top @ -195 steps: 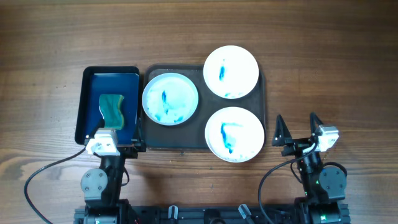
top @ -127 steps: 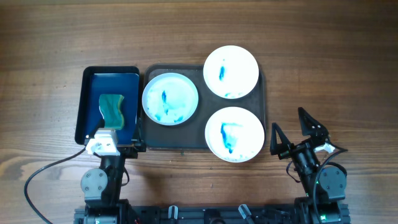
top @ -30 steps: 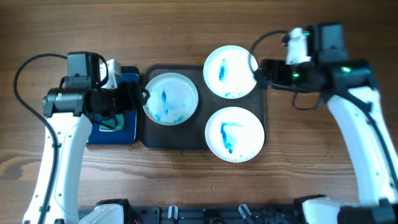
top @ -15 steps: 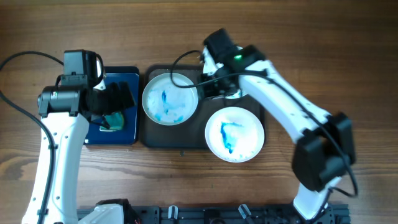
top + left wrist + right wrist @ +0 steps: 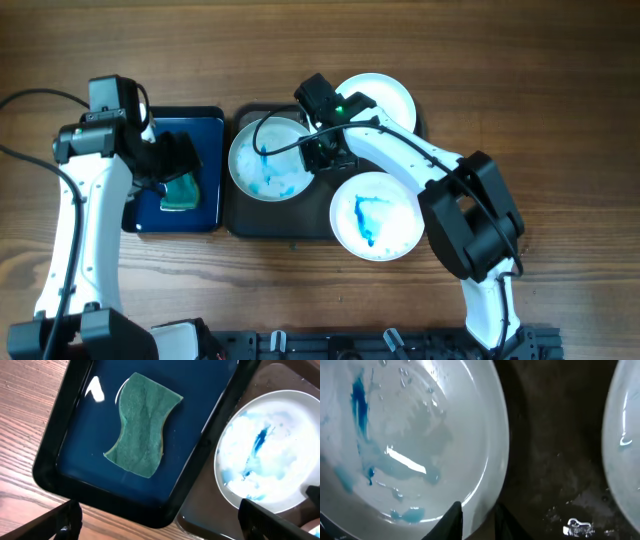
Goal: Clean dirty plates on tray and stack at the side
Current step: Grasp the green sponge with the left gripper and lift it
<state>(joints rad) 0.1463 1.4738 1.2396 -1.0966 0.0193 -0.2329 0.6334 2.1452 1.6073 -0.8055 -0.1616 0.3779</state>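
Observation:
The sponge's wide ends need to stay free to clean the dirty plates. So my left gripper needs to pinch the green sponge across its narrow middle (image 5: 182, 182) (image 5: 142, 428) next.
Three white plates smeared with blue lie on the dark tray (image 5: 240, 222). My right gripper (image 5: 318, 152) is at the right rim of the left plate (image 5: 268, 165). In the right wrist view its gripper (image 5: 477, 521) is shut on that plate (image 5: 405, 435), one finger inside the rim and one outside. The lower plate (image 5: 377, 215) is in full view. The right arm partly covers the far plate (image 5: 388, 95). My left gripper (image 5: 175, 160) hangs open above the green sponge (image 5: 145, 425), apart from it.
The sponge (image 5: 180, 192) lies in a smaller deep blue tray (image 5: 210, 120) with a black rim, just left of the dark tray (image 5: 215, 510). Bare wooden table surrounds both trays. A second plate (image 5: 626, 435) sits close to the right of the held one.
My right arm swung left from the far plate to the left plate's right rim and its jaws closed there. My left arm shifted slightly left over the sponge, jaws open.

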